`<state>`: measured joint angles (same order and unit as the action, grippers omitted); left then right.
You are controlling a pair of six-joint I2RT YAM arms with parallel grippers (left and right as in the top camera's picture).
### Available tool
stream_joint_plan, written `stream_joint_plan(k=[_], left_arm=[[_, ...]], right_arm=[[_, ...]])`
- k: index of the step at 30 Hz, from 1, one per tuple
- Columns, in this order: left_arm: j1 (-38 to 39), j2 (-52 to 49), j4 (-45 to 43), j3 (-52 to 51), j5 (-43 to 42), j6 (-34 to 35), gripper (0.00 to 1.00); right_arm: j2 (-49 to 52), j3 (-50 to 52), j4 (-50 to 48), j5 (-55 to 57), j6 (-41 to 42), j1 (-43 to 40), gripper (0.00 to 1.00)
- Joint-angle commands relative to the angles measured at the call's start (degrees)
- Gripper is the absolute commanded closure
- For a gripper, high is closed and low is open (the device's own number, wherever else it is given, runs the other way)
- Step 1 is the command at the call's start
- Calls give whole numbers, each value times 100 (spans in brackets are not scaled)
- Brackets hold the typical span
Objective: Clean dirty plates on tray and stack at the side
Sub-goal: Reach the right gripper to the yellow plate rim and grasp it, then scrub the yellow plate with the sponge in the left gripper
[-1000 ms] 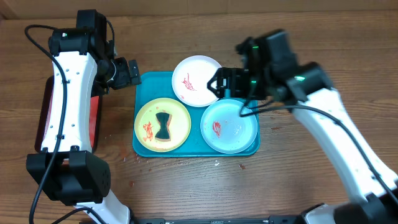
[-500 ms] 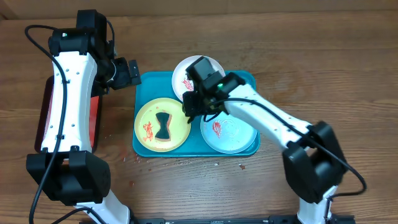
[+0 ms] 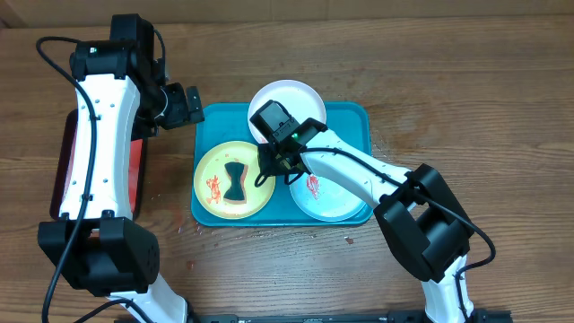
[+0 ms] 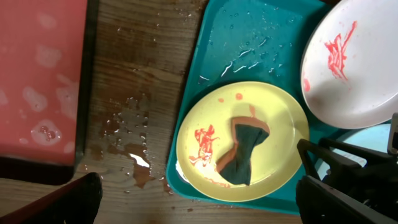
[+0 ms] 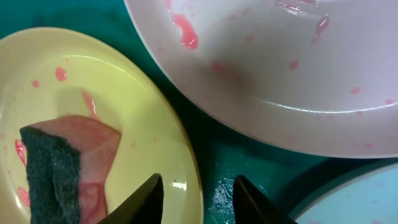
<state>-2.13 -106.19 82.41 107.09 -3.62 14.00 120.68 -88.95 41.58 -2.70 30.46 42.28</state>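
Observation:
My left gripper grabs the sponge at its narrow middle from the sponge's dark green side next, since the sponge's orange side stays free to wipe plates.
The turquoise tray holds three plates. The yellow-green plate lies front left with sauce smears and a dark green and orange sponge on it. The white plate lies at the back, over the tray's far rim. The light teal plate lies front right. My right gripper is part open and low, its fingers straddling the yellow-green plate's right rim. My left gripper is open and empty over the tray's back left corner; its fingers frame the yellow-green plate and sponge.
A red dark-rimmed tray lies left of the turquoise tray, partly under my left arm. Water drops and a small puddle sit on the wooden table between the two trays. My right arm crosses over the teal plate.
My right gripper has swung left from beside the white plate and come down to the yellow-green plate's right rim. The left arm and the plates have not moved.

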Motion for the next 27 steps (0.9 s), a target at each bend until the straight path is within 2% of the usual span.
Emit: stream_joint_plan(k=[1,14,19,23,25,27], left_arm=[[37,-68,24,-11,-223,15,0],[221,-138,-39,-214,-234,13,0],[216,-142,-243,-577,-236,11,0],[219,-142,-391,-903,-251,-74,17],[216,-142,-511,-1097,-306,-83,34],[216,-142,-684,-1327,-555,-168,40]], right_arm=[[22,-107,-17,162,199,15,62],[424,-105,122,0,282,85,62],[424,-105,382,-28,282,83,79],[424,-105,566,-240,278,83,80],[424,-105,577,-369,258,83,80],[424,-105,570,-404,260,83,80]])
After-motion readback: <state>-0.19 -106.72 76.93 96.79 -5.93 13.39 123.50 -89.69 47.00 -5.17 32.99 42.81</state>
